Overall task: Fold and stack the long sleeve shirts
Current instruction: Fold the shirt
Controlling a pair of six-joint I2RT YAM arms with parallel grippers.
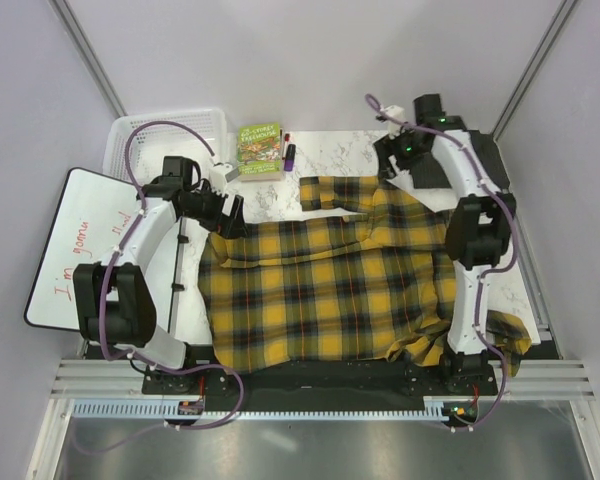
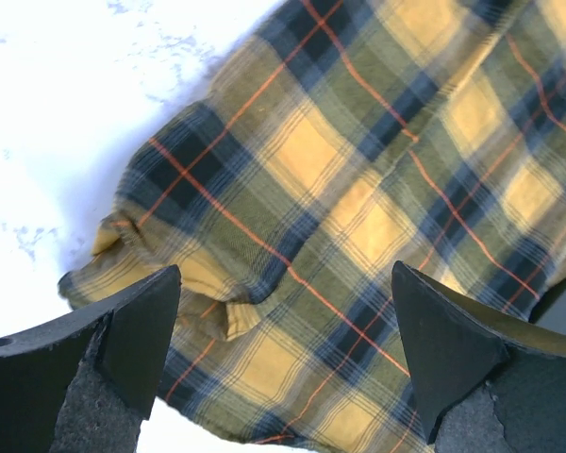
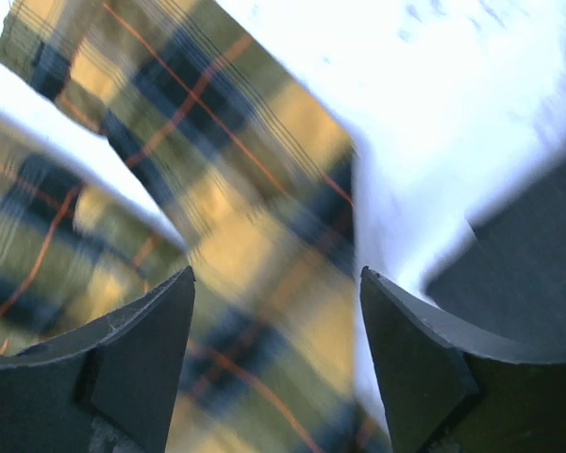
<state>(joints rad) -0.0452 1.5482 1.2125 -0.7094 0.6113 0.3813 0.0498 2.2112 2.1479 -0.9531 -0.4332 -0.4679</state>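
The loose sleeve of the plaid shirt [image 1: 330,295] needs to be folded back over the shirt's body. My right gripper should pick it up by its far edge [image 1: 376,182].
The yellow-and-black plaid shirt [image 1: 330,295] lies spread across the table's middle. One sleeve [image 1: 332,190] reaches left along its far edge. My left gripper [image 1: 235,222] hangs open just above the shirt's far-left corner, and a folded plaid edge [image 2: 292,208] shows between its fingers with nothing held. My right gripper [image 1: 393,172] is open over the far-right part of the shirt. The blurred plaid sleeve [image 3: 236,189] runs below its jaws [image 3: 276,272]. A dark grey patch [image 1: 488,158] at the far right, partly under the right arm, looks like the charcoal shirt.
A white basket [image 1: 165,135] stands at the far left, with a green book [image 1: 260,150] and a small purple item [image 1: 289,155] beside it. A whiteboard [image 1: 80,245] leans off the left edge. Part of the plaid shirt hangs over the near right edge [image 1: 510,335].
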